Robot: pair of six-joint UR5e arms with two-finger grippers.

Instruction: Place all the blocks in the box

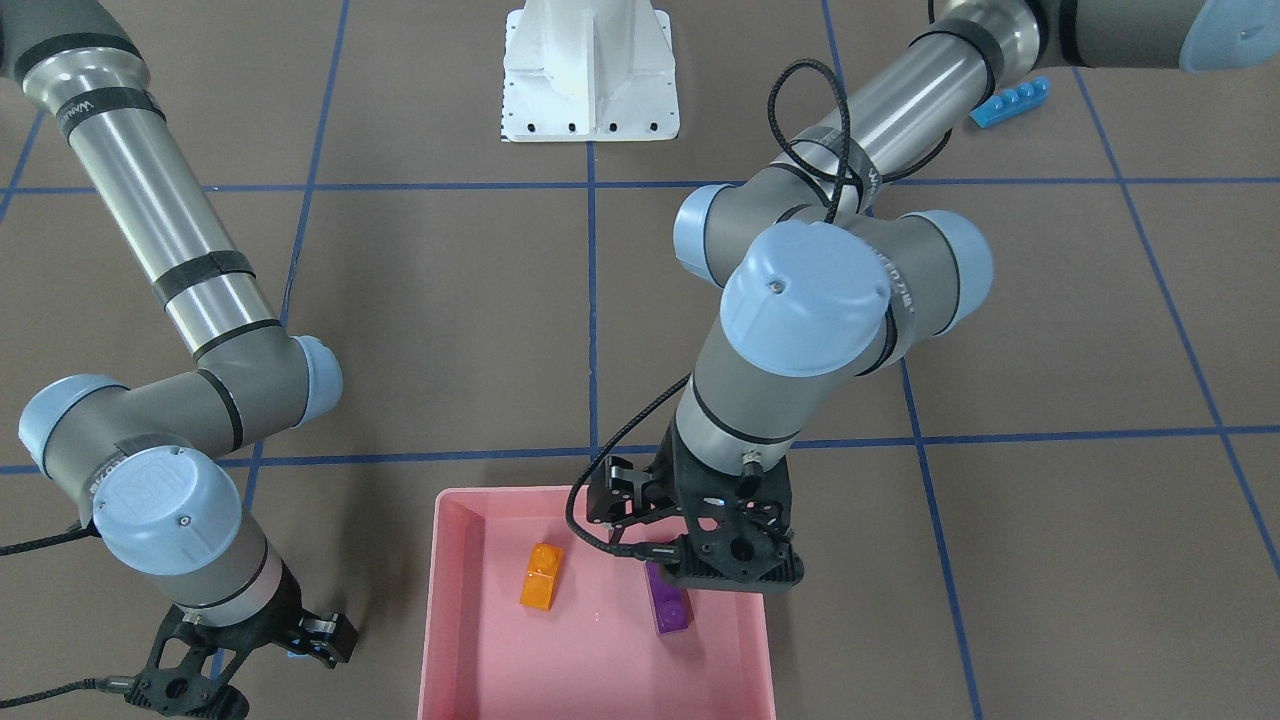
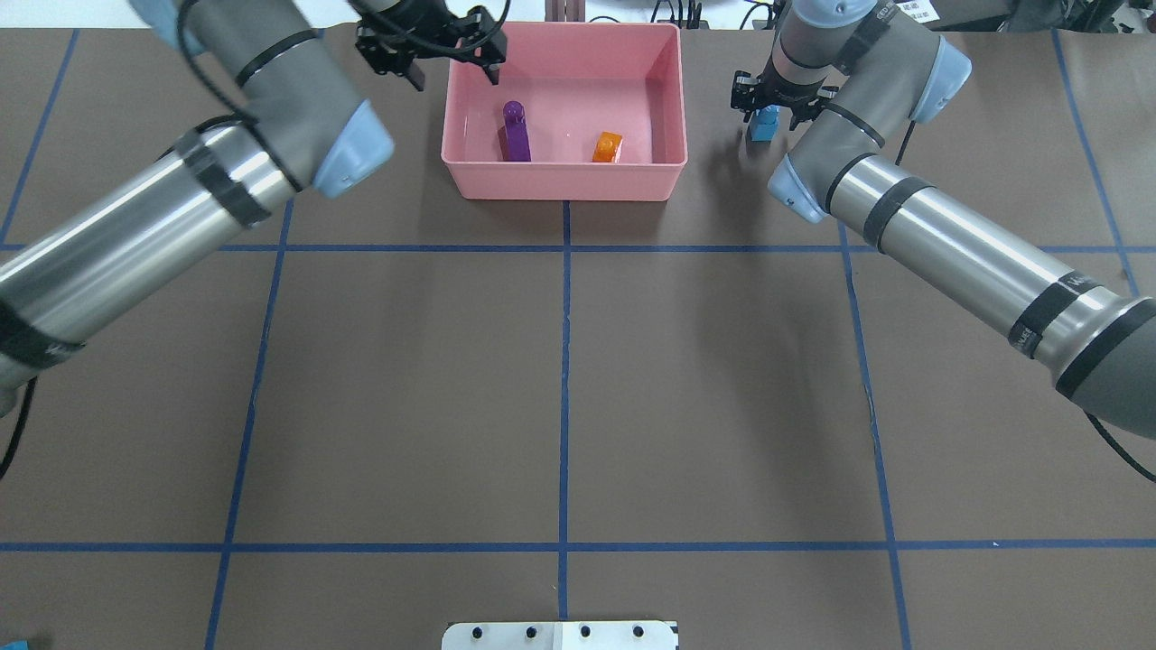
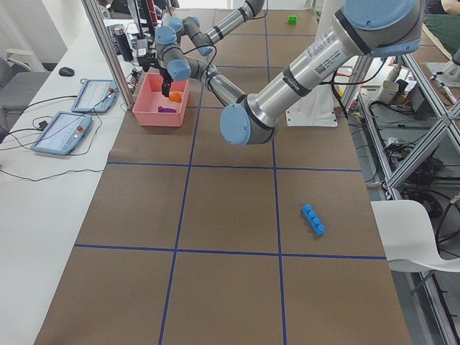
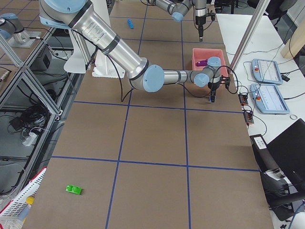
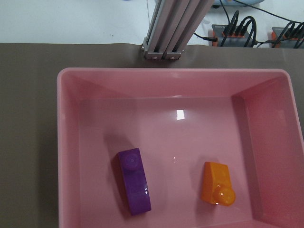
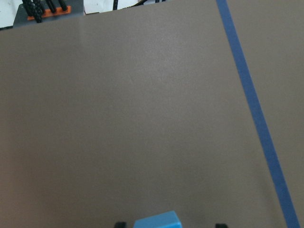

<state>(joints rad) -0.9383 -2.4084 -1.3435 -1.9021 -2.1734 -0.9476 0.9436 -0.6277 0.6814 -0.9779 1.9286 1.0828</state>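
My left gripper should put the long blue brick into the pink box [image 1: 576, 654] [image 5: 175, 156], so it should next grab the brick by its long sides.
The pink box [image 2: 564, 181] sits at the table's far edge. A purple brick [image 2: 515, 131] and an orange brick [image 2: 607, 146] lie inside it, also in the left wrist view [image 5: 134, 187] [image 5: 217, 185]. My left gripper [image 2: 456, 68] hangs open and empty over the box's left side. My right gripper [image 2: 768, 113] is down at the table right of the box, open, its fingers astride the small blue brick [image 2: 763, 126] [image 6: 156, 221]. The long blue brick [image 1: 1010, 103] lies near the robot's left side. The green brick [image 4: 73, 189] lies far out on its right.
The white robot base plate [image 1: 590, 70] stands at the near middle edge. An aluminium post [image 5: 171, 28] rises just behind the box. A side table with tablets [image 3: 79, 108] runs beyond the far edge. Blue tape lines [image 2: 564, 361] cross the brown table.
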